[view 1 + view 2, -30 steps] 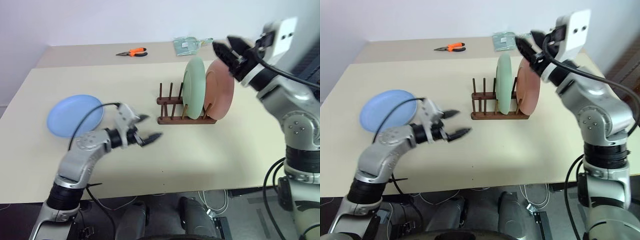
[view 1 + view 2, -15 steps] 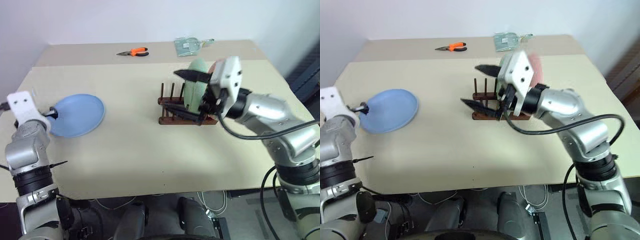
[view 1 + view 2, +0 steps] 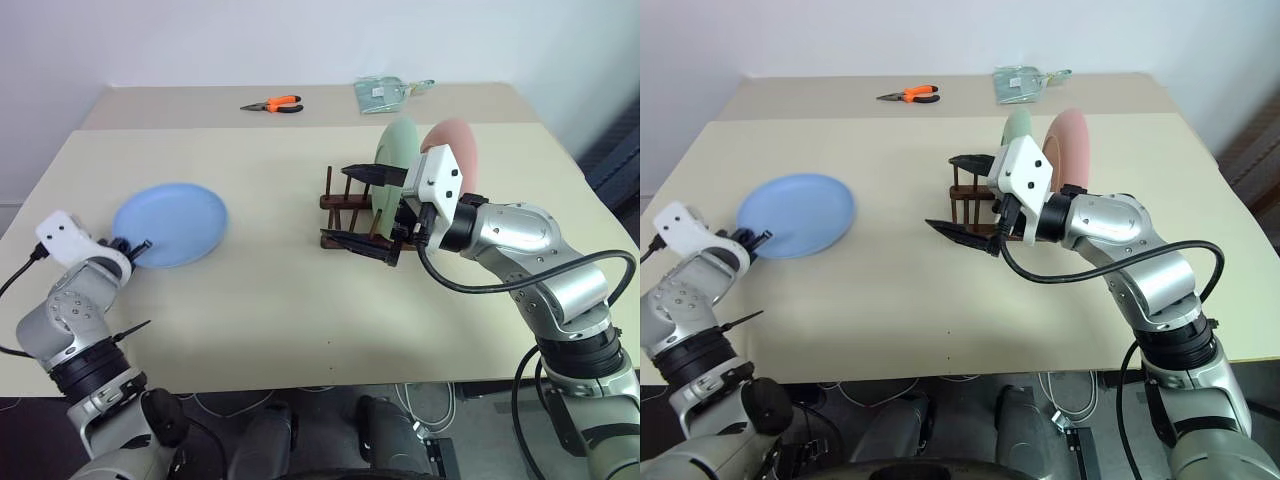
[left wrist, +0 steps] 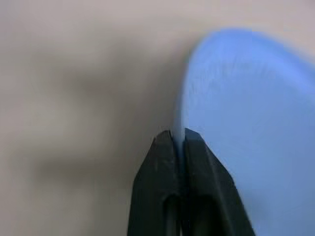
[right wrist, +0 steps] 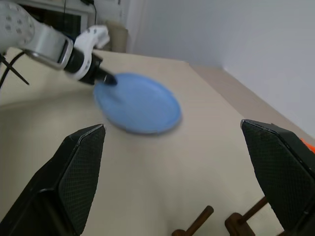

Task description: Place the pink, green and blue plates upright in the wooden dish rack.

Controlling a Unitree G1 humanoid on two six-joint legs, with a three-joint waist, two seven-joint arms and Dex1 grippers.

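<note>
The right gripper grabs the blue plate by its free rim (image 3: 222,222) next, to stand the blue plate upright in the wooden dish rack (image 3: 334,201).
The blue plate (image 3: 172,223) lies nearly flat on the left of the table. My left gripper (image 3: 136,247) is shut on its near-left rim; the left wrist view shows the black fingers (image 4: 162,147) pinching that edge. The green plate (image 3: 398,150) and the pink plate (image 3: 456,142) stand upright in the wooden dish rack (image 3: 334,201) at centre right. My right gripper (image 3: 349,206) hangs open just in front of the rack's free pegs, pointing left toward the blue plate (image 5: 138,103), with nothing between its fingers (image 5: 81,167).
Orange-handled pliers (image 3: 276,103) and a translucent green dustpan (image 3: 384,92) lie on the far table behind. Bare tabletop stretches between the blue plate and the rack. The table's front edge runs close below my arms.
My left gripper swung left to the blue plate and shut on its rim. My right arm came down from above the racked plates to the front of the rack, its fingers now wide.
</note>
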